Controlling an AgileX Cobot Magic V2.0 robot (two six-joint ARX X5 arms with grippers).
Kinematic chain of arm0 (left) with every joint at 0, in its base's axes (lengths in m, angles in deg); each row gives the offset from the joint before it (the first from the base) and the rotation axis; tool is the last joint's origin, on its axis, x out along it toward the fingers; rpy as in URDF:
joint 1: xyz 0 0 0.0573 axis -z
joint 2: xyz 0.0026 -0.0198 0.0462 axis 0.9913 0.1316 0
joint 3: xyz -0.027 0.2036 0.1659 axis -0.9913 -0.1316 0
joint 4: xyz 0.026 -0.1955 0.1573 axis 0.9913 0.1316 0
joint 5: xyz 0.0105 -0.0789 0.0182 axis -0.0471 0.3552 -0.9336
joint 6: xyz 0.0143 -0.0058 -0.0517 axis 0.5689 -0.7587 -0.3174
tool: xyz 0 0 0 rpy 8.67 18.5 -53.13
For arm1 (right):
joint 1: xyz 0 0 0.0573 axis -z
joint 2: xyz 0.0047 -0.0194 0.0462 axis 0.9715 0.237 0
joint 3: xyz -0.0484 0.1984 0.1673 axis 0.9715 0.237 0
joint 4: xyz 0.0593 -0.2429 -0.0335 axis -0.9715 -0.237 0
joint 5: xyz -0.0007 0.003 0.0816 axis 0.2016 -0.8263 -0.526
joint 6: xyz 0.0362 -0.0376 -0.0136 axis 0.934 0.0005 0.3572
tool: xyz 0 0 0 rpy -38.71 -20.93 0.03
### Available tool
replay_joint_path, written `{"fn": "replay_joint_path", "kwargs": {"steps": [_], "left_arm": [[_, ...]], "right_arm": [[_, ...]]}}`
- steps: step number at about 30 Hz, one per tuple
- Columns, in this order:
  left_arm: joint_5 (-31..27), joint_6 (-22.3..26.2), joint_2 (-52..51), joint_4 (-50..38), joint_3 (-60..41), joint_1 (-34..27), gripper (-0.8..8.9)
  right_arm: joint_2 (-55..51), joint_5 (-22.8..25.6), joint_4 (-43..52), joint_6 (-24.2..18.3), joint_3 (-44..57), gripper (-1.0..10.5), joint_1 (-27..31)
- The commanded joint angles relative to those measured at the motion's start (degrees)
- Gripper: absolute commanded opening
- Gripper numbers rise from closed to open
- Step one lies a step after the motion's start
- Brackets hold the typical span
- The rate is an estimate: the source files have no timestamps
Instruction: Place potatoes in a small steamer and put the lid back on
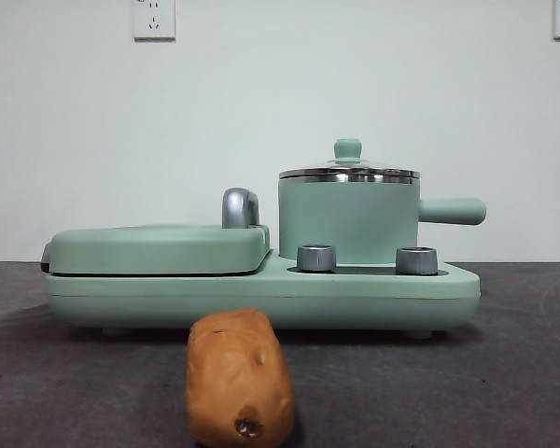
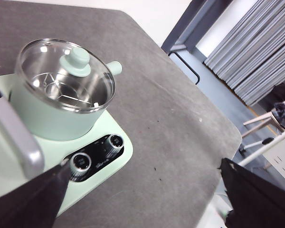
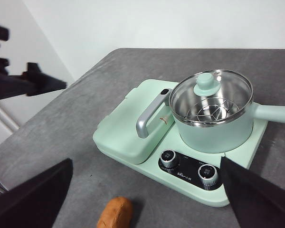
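Note:
The glass lid covers the whole steamer and is too wide for the fingers, so my left gripper should grab it by its narrow mint-green knob next.
An oblong orange-brown potato lies on the dark grey table in front of the appliance, one dark-spotted end toward the front camera; it also shows in the right wrist view as the potato. The mint-green small steamer stands on the appliance's right half. The glass lid rests on it, and a steel rack shows through the glass. My left gripper and right gripper both hang open high above the table, holding nothing.
The flat green griddle with its chrome handle fills the appliance's left half. Two steel knobs sit in front of the steamer. The table edge drops off beyond the steamer's side handle.

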Motion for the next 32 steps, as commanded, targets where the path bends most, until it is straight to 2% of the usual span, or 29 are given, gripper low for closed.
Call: {"fn": "replay_joint_path", "kwargs": {"steps": [1,10,19,23,32], "left_arm": [[-0.57,1.05,5.86,-0.04,5.90,1.75,5.06],[-10.88,7.72,25.00,5.60,25.59,8.00,4.99],[-24.11,15.06,41.66,5.05,39.10,12.57,4.95],[-25.70,18.23,47.34,1.64,41.53,13.66,4.95],[-28.89,18.25,54.05,-3.87,42.64,14.32,4.94]], "right_arm": [[0.48,-0.26,0.33,0.85,-1.01,5.0,-0.17],[0.48,-0.28,0.37,2.32,-0.98,4.9,-0.17],[0.48,-1.09,0.37,2.75,-1.01,4.9,-0.17],[0.48,-1.11,0.37,2.75,-1.01,4.9,-0.17],[0.48,-1.11,0.35,2.75,-1.01,4.9,-0.17]]}}
